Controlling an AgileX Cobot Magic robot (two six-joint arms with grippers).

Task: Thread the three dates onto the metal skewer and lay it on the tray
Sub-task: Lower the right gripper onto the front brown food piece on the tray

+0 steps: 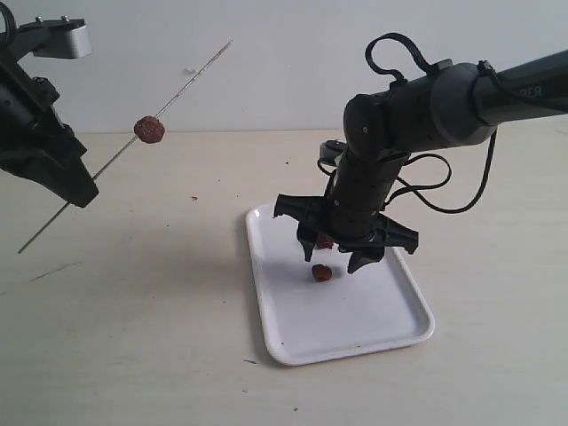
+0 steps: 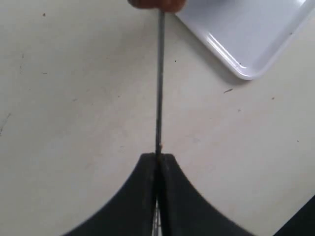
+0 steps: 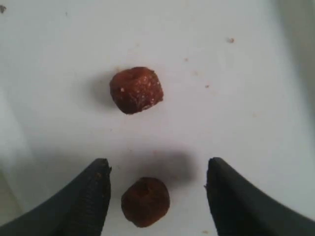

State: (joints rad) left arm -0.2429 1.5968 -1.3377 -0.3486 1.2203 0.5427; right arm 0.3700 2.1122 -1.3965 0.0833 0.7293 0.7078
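Observation:
My right gripper grips the meatball by its sides next, to thread the meatball onto the metal skewer.
My left gripper is shut on the metal skewer and holds it slanted in the air at the left. One meatball is threaded on it. In the left wrist view the skewer runs out from the gripper to that meatball. My right gripper hangs open over the white tray. Between its fingers lies a second meatball, with a gap on each side. A third meatball lies on the tray just beyond the gripper.
The tray lies on a pale tabletop with a few small crumbs and marks. My right arm with its looped cables reaches in from the upper right.

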